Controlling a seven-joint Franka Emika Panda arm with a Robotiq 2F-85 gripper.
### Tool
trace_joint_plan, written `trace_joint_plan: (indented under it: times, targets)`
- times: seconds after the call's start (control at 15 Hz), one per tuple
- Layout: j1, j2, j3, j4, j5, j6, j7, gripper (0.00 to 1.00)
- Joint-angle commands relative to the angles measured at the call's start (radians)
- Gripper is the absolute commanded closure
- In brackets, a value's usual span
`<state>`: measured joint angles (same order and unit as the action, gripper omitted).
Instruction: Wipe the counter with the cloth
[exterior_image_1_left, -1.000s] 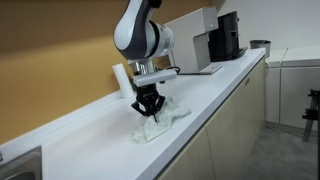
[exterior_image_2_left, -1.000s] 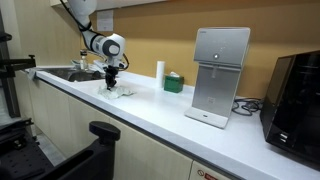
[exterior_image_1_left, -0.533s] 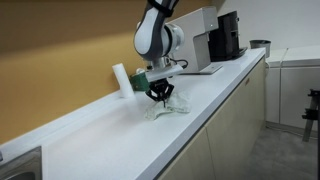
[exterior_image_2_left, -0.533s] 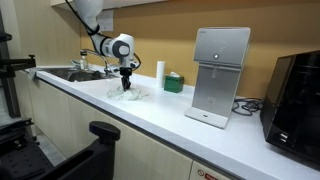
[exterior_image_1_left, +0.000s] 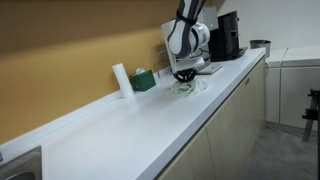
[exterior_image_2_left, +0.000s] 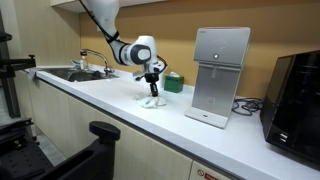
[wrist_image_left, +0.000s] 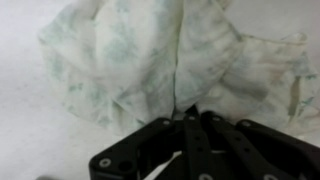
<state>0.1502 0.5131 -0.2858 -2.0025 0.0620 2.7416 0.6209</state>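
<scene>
My gripper holds the cloth and should keep holding it until it has moved about 18 cm to the left and about 2 cm outward, so it's too early to let go. The cloth's folds are beside the white machine.
A crumpled white cloth with a faint green pattern (wrist_image_left: 160, 55) lies on the white counter (exterior_image_1_left: 120, 130). It shows in both exterior views (exterior_image_1_left: 188, 87) (exterior_image_2_left: 151, 102). My gripper (wrist_image_left: 190, 112) is shut on a fold of the cloth and presses it down on the counter. In an exterior view the gripper (exterior_image_1_left: 184, 76) stands upright over the cloth, close to the white machine (exterior_image_2_left: 220, 75). The gripper also shows above the cloth in an exterior view (exterior_image_2_left: 153, 92).
A white cylinder (exterior_image_1_left: 121, 80) and a green box (exterior_image_1_left: 145, 80) stand at the back wall. A sink (exterior_image_2_left: 75, 74) is at one end of the counter. A black appliance (exterior_image_1_left: 226, 38) stands beyond the white machine. The counter's front edge runs close to the cloth.
The gripper has slid the cloth along the counter, away from the sink and past the white cylinder and green box, toward the white machine.
</scene>
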Motion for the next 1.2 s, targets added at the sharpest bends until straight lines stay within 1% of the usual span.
trace_joint_plan:
  times: [0.0,0.13,0.27,0.33,0.4,0.53,0.67,0.87,1.13]
  targets:
    - [-0.025,0.038,-0.097,-0.104,-0.027,0.12,0.095,0.99]
    - [-0.018,0.055,-0.157,-0.138,-0.017,0.177,0.133,0.99]
    - [0.01,0.076,-0.21,-0.149,-0.003,0.195,0.184,0.99]
    - [0.022,0.086,-0.219,-0.145,0.007,0.183,0.209,0.99]
    - [0.033,0.095,-0.215,-0.134,0.016,0.157,0.231,0.99]
    - [0.026,0.099,-0.166,-0.112,0.033,0.118,0.242,0.99]
    - [0.008,0.096,-0.115,-0.091,0.043,0.093,0.219,0.99]
    - [-0.017,0.081,-0.059,-0.064,0.046,0.052,0.192,0.99]
    - [-0.051,0.085,0.026,-0.028,0.052,0.028,0.153,0.99]
